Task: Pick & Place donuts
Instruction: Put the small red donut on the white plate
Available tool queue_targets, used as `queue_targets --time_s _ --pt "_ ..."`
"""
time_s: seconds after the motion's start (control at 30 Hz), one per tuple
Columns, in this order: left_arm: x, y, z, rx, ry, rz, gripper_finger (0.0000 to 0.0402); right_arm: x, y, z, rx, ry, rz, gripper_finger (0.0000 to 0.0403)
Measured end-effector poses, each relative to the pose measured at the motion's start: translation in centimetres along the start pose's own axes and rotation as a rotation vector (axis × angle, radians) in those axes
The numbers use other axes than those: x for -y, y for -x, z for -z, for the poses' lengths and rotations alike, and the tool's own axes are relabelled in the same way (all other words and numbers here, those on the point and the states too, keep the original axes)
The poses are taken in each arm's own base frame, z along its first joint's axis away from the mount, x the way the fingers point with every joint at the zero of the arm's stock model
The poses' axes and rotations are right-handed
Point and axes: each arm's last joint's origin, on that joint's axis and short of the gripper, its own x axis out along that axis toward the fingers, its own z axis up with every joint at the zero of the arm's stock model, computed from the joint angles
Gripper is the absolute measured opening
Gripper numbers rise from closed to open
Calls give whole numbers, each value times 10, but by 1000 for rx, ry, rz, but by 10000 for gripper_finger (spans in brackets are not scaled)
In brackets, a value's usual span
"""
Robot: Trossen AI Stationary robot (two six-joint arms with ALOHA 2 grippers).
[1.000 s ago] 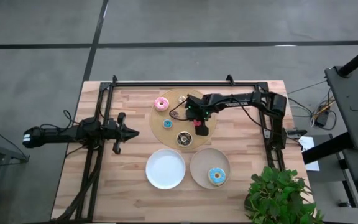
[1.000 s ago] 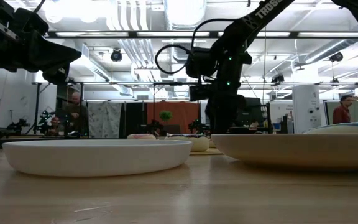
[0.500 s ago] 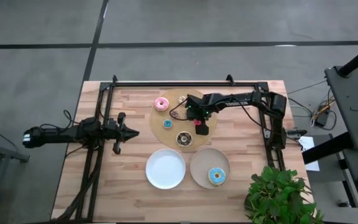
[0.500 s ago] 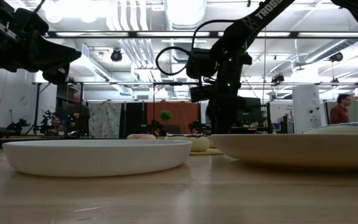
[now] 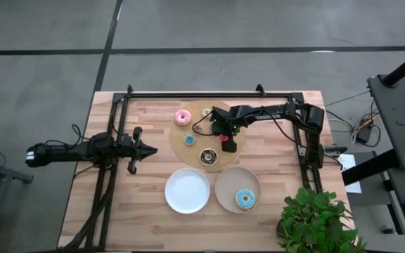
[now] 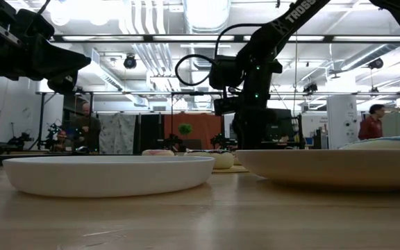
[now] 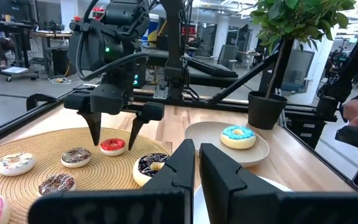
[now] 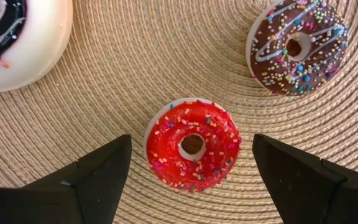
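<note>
I need to close my right gripper. Closing now would hold the tiny red donut. Its fingers are beside the donut, close over the woven board.
A tiny red donut lies flat on the round woven board. My right gripper points down over it, open. One finger stands on each side of the donut without touching it; the left wrist view shows this from the side. On the board also lie a pink donut, a tiny blue one, a dark chocolate one and a tiny brown one. A light blue donut rests in the tan plate. My left gripper waits shut at the table's left.
A white plate sits beside the tan plate near the table's front edge. A potted plant stands at the front right corner. A black frame runs along the far and side edges. People move in the room behind the table.
</note>
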Motion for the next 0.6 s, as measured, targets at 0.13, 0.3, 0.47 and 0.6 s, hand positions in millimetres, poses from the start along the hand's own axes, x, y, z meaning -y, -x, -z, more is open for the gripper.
queue_targets --time_s 0.13,0.3,0.47,0.6 --pt "0 0 0 0 0 0 0 0 0 0 0 0 -2 325" --pt "0 0 0 0 0 0 0 1 0 0 2 -2 -6 324" --pt "0 0 0 0 0 0 0 1 0 0 3 0 -9 304" --pt "0 0 0 0 0 0 0 1 0 0 5 1 -9 283"
